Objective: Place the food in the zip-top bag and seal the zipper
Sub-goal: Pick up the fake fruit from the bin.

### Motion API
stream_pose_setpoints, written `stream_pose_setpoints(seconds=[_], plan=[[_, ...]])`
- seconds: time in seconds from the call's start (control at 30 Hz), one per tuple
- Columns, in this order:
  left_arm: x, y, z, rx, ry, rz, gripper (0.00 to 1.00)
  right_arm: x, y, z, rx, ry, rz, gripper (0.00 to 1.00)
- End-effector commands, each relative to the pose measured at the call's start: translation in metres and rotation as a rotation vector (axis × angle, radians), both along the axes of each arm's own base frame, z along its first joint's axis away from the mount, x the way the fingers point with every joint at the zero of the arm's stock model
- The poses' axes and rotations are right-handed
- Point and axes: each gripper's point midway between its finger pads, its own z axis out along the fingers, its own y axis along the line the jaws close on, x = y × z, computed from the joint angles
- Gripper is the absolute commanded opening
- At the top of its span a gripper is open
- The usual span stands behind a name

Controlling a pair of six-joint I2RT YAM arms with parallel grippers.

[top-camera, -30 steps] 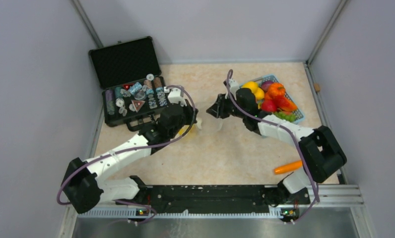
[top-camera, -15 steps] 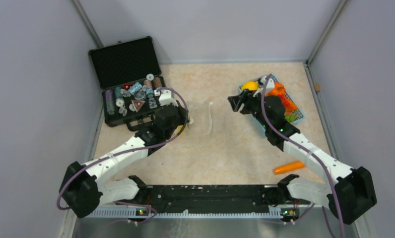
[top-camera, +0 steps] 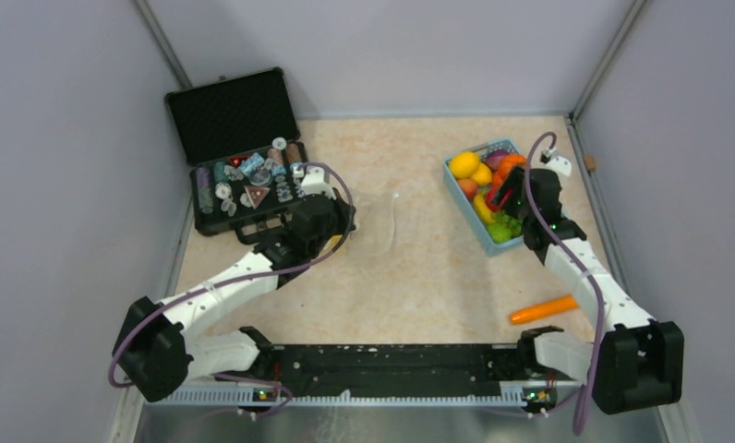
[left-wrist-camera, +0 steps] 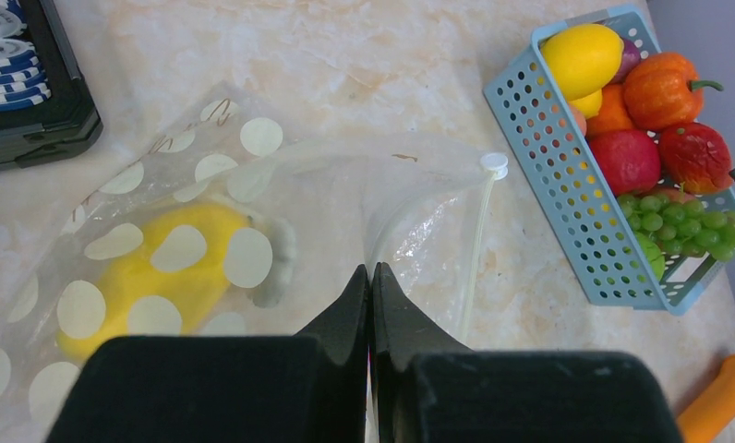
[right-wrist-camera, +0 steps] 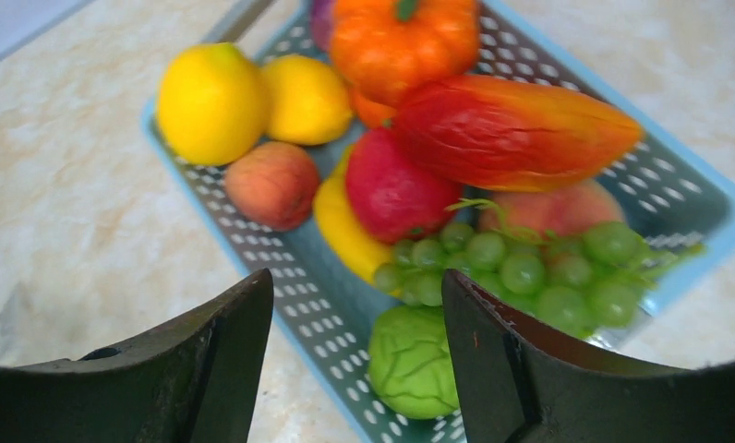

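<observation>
I need to grab the grapes (right-wrist-camera: pixel 530 263) by their stem end (right-wrist-camera: pixel 652 264) with my right gripper, away from the zip-top bag. Then the grapes hang free and can go into the bag's opening first.
The zip-top bag (left-wrist-camera: pixel 207 175), clear with white dots, lies on the table with a yellow fruit (left-wrist-camera: pixel 151 281) inside; it also shows in the top view (top-camera: pixel 382 224). Its zipper (left-wrist-camera: pixel 475 245) curves along the open mouth. My left gripper (left-wrist-camera: pixel 371 273) is shut on the bag's edge, at the bag's left in the top view (top-camera: pixel 348 223). My right gripper (right-wrist-camera: pixel 356 288) is open and empty, above the near end of the light-blue basket (right-wrist-camera: pixel 705 198) in the top view (top-camera: pixel 506 192). Under it lie a green cabbage (right-wrist-camera: pixel 410 365), grapes (right-wrist-camera: pixel 530 263), a red apple (right-wrist-camera: pixel 391 189) and lemons (right-wrist-camera: pixel 211 101).
The basket (top-camera: pixel 459 196) stands at the back right with several more fruits. An orange carrot (top-camera: pixel 542 310) lies on the table at the front right. An open black case (top-camera: pixel 244 175) of trinkets stands at the back left. Grey walls close in both sides.
My right gripper has swung from the bag's mouth to the right and now hangs over the basket. My left gripper has stayed shut on the bag.
</observation>
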Motion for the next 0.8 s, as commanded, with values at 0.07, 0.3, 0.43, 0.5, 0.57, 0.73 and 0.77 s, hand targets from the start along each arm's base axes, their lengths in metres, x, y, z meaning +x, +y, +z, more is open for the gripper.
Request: stream_pose_setpoints(seconds=[0.07, 0.3, 0.43, 0.5, 0.57, 0.73, 0.77], plan=[[0.003, -0.005, 0.023, -0.030, -0.042, -0.017, 0.00, -0.025, -0.058, 0.011, -0.071, -0.001, -0.324, 0.66], [0.002, -0.003, 0.024, -0.026, -0.048, -0.013, 0.00, -0.049, -0.084, 0.009, -0.131, -0.006, -0.454, 0.63], [0.001, -0.001, 0.025, -0.026, -0.051, -0.008, 0.00, -0.043, -0.088, -0.007, -0.087, 0.016, -0.423, 0.61], [0.001, 0.001, 0.025, -0.023, -0.055, -0.004, 0.00, -0.036, -0.088, -0.015, -0.064, 0.032, -0.407, 0.61], [0.000, 0.003, 0.026, -0.018, -0.055, 0.001, 0.00, -0.031, -0.091, -0.023, -0.059, 0.057, -0.408, 0.61], [-0.001, 0.005, 0.025, -0.023, -0.060, 0.007, 0.01, -0.012, -0.090, -0.045, 0.040, 0.097, -0.373, 0.54], [-0.001, 0.004, 0.024, -0.023, -0.059, 0.005, 0.01, -0.010, -0.088, -0.049, 0.049, 0.108, -0.367, 0.53]])
